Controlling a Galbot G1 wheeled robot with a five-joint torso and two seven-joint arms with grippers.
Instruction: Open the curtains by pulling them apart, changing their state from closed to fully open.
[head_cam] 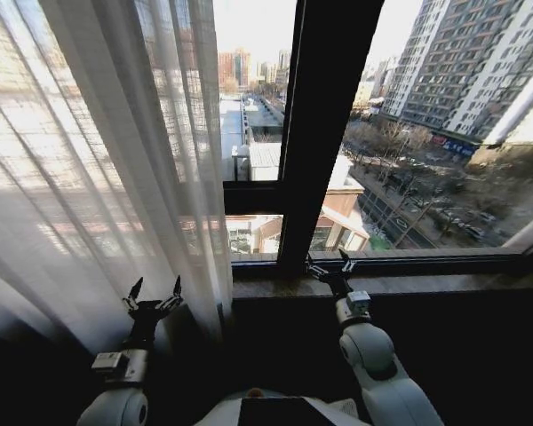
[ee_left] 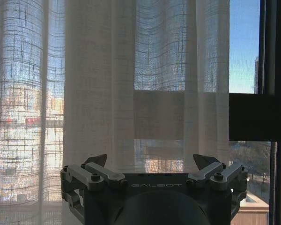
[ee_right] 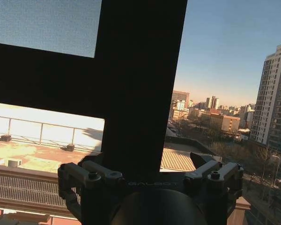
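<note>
I need to pinch the wide, slack sheer curtain by a lower pleat fold (head_cam: 158,271) (ee_left: 124,145) with my left gripper next, to pull the curtain open.
A sheer white pleated curtain (head_cam: 98,169) hangs over the left part of the window, its inner edge a little to the left of the dark middle post. My left gripper (head_cam: 155,290) stands open just in front of its lower folds, with nothing between the fingers. In the left wrist view the curtain (ee_left: 107,93) hangs close ahead of the open left gripper (ee_left: 151,161). My right gripper (head_cam: 330,262) is open at the foot of the dark window frame (head_cam: 324,124), at sill height. The right wrist view has the open right gripper (ee_right: 150,161) facing the frame (ee_right: 136,79) and bare glass.
A stone window sill (head_cam: 400,282) runs along the bottom of the window, with a dark wall below it. A thin strip of pale fabric (head_cam: 529,232) shows at the far right edge. City buildings lie outside.
</note>
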